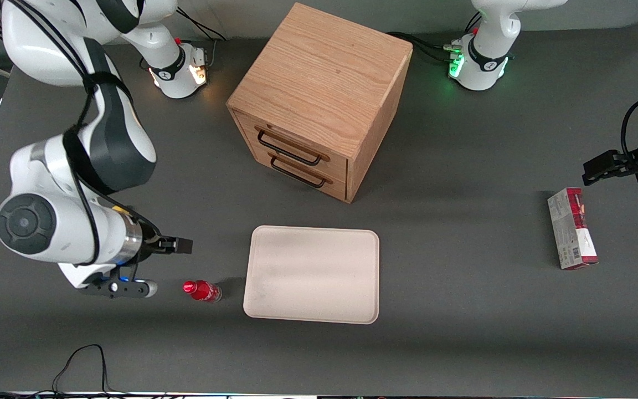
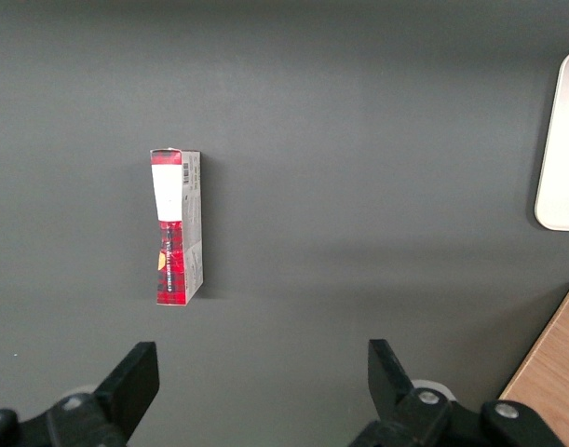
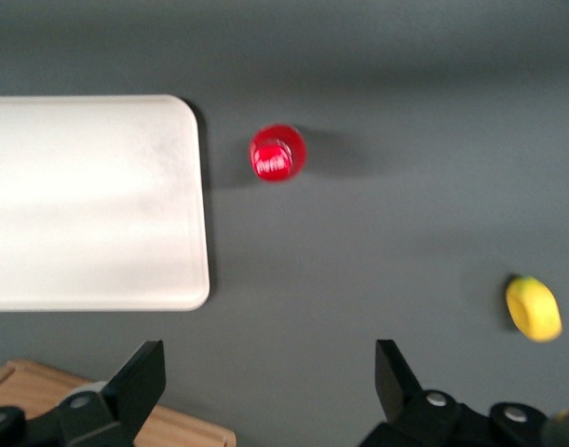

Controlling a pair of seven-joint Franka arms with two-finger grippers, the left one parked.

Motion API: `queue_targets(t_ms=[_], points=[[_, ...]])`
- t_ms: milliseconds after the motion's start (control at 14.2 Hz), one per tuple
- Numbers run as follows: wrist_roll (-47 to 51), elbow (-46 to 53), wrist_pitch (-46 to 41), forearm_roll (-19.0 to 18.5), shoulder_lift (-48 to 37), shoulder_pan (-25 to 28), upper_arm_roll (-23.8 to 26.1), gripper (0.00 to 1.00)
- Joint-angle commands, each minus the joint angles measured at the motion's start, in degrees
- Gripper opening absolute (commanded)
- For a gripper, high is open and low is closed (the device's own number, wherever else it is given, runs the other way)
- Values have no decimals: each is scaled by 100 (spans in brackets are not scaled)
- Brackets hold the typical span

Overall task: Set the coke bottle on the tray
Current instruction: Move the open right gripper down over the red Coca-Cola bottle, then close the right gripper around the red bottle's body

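Note:
The robot's right gripper needs to place the coke bottle on the tray (image 1: 312,274), so it should next grab the bottle by its red cap end (image 1: 190,286).
The coke bottle (image 1: 201,290), small with a red cap and red label, stands on the grey table beside the tray, toward the working arm's end. The right wrist view shows its cap from above (image 3: 277,154). The cream tray (image 1: 312,274) lies flat and bare in front of the wooden cabinet, and it also shows in the right wrist view (image 3: 88,200). My right gripper (image 1: 178,245) hangs above the table, apart from the bottle and a little farther from the front camera. It is open and empty in the right wrist view (image 3: 270,363).
A wooden drawer cabinet (image 1: 319,94) stands farther from the front camera than the tray. A red-and-white carton (image 1: 572,228) lies toward the parked arm's end of the table. A yellow lemon-like object (image 3: 533,308) lies on the table near the working arm.

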Motion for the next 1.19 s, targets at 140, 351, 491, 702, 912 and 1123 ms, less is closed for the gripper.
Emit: queue_targets(t_ms=[140,351,491,702,912,1123], points=[[93,168,857,-604,727,137,18,100],[83,177,1191,-649,938,129,0,100],[31,168,1332,-649,1035,103,-8,100],[22,168,1350,-649,1105,85,-8,100],[4,168,1420,-649,1175,76,-8,100],[-4,168,1429,-649,1185,58,-17,100]])
